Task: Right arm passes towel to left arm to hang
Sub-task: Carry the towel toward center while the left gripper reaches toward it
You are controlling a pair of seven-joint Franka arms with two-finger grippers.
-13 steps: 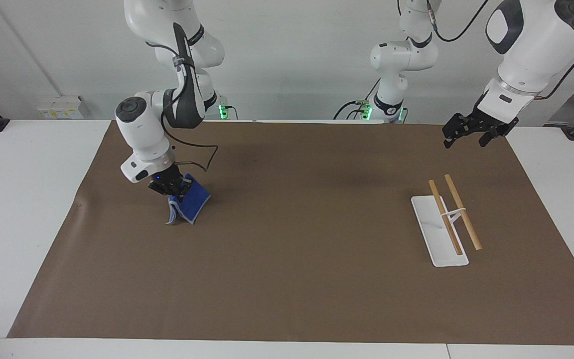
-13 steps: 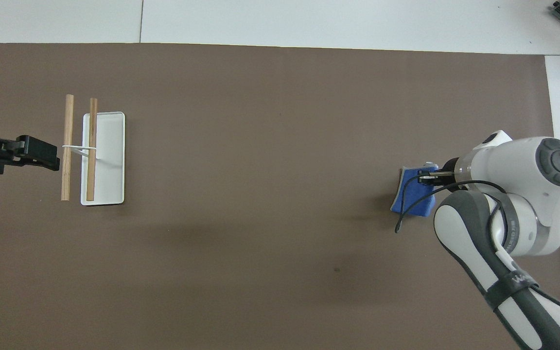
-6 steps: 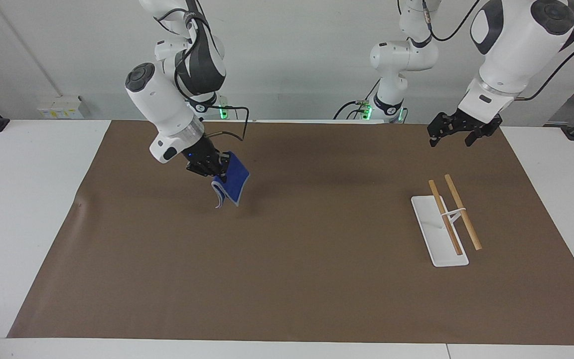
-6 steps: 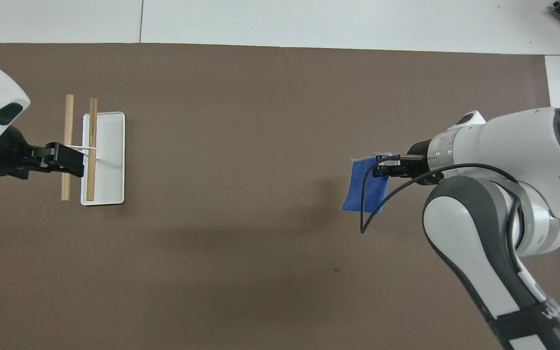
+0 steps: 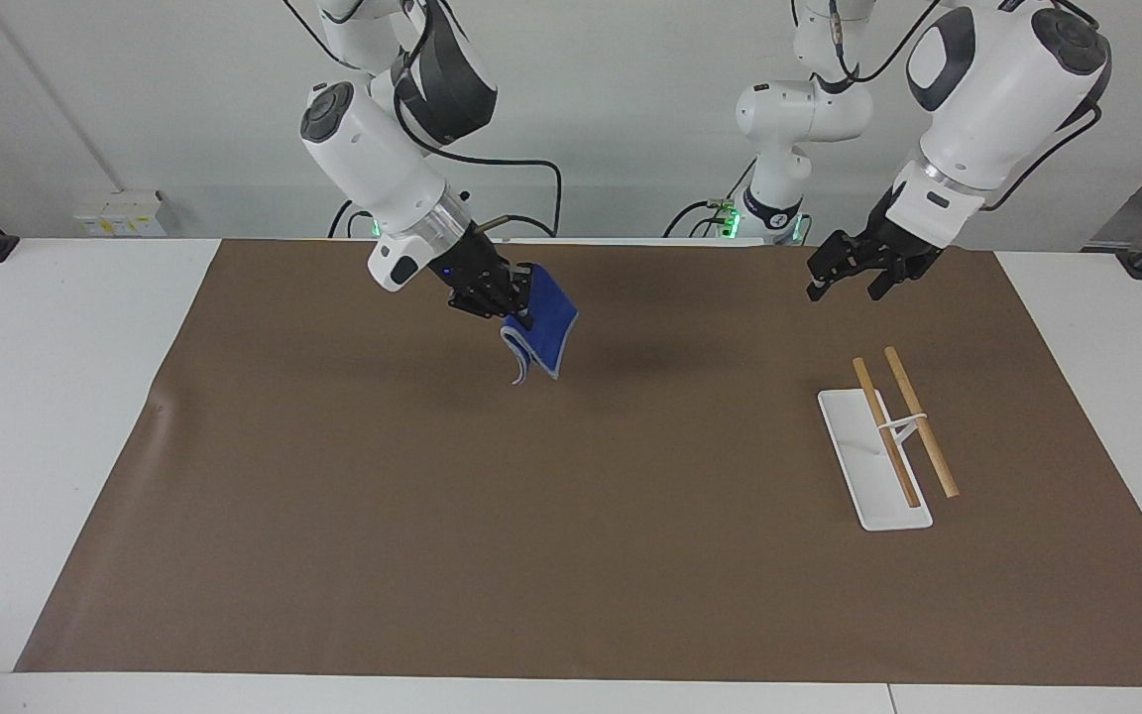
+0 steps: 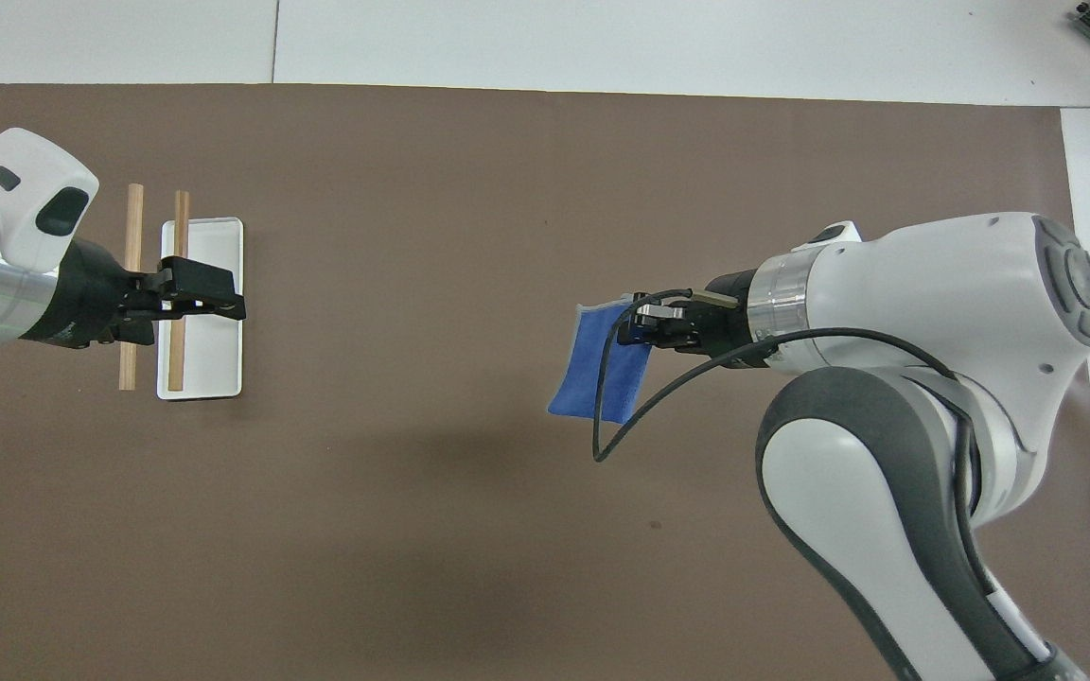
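Note:
My left gripper reaches the towel and takes hold of its loose edge (image 6: pixel 566 365) next, since my right gripper's fingers cover the towel's top edge.
My right gripper (image 5: pixel 519 312) is shut on the top edge of the blue towel (image 5: pixel 553 325) and holds it up in the air over the middle of the brown mat. The towel hangs folded below the fingers, clear of the mat. In the overhead view the right gripper (image 6: pixel 638 326) and the towel (image 6: pixel 590 378) show near the mat's middle. My left gripper (image 5: pixel 844 288) is open and empty, raised over the mat near the rack; in the overhead view the left gripper (image 6: pixel 231 303) covers the rack's base.
A hanging rack with a white base (image 5: pixel 868 476) and two wooden bars (image 5: pixel 920 421) stands toward the left arm's end of the table; its base (image 6: pixel 214 369) and bars (image 6: pixel 132 236) also show from overhead. A brown mat (image 5: pixel 571 555) covers the table.
My right gripper lifted the towel off the mat and carried it toward the table's middle. My left gripper moved toward the middle too, coming over the rack in the overhead view.

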